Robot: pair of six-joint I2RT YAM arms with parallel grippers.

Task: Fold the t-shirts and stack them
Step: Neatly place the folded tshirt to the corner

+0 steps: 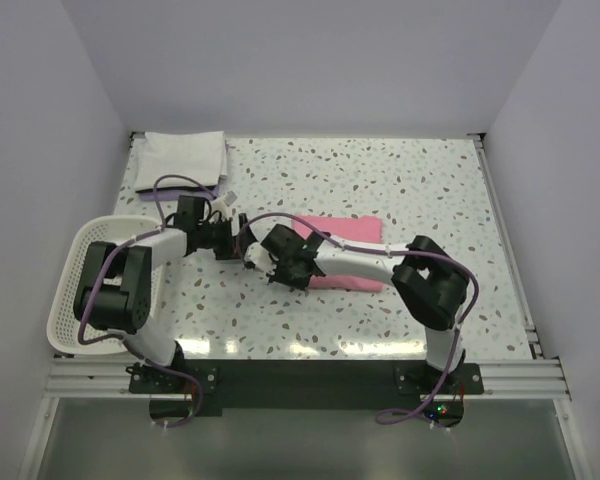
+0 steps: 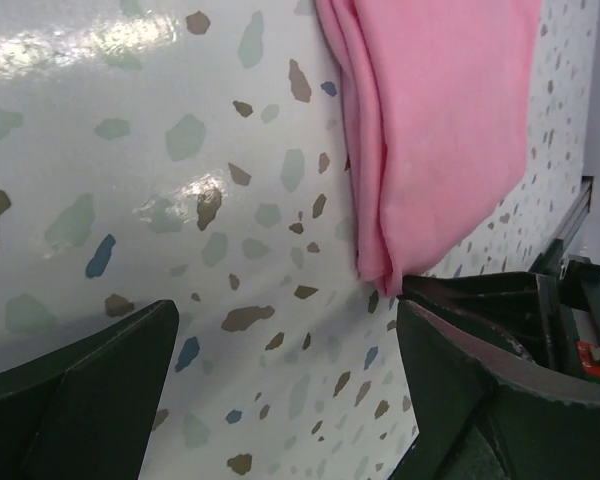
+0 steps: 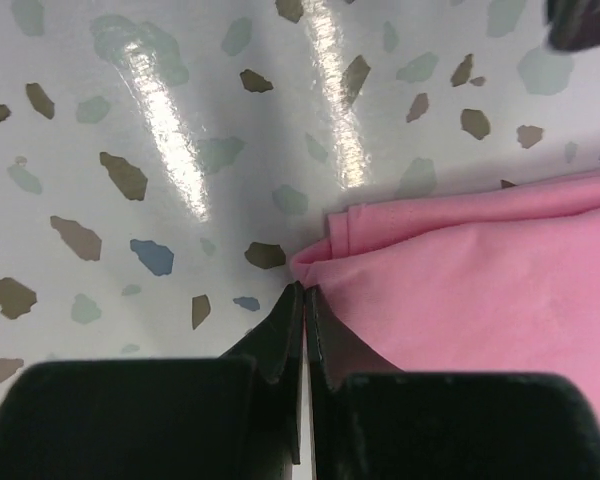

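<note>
My left gripper needs to pinch the layers together next and pick up the pink t-shirt by its basket-side edge. The t-shirt then stays folded to stack on the white t-shirt.
The pink t-shirt lies folded into a rectangle mid-table, partly under my right arm. It also shows in the left wrist view and the right wrist view. The white t-shirt lies folded at the back left corner. My right gripper is shut, its tips pinching the pink shirt's left corner; in the top view it is left of the shirt. My left gripper is open and empty over bare table, its right finger near the shirt's corner.
A white mesh basket hangs over the table's left edge beside the left arm. The two arms' wrists are close together left of the pink shirt. Walls enclose the table on three sides.
</note>
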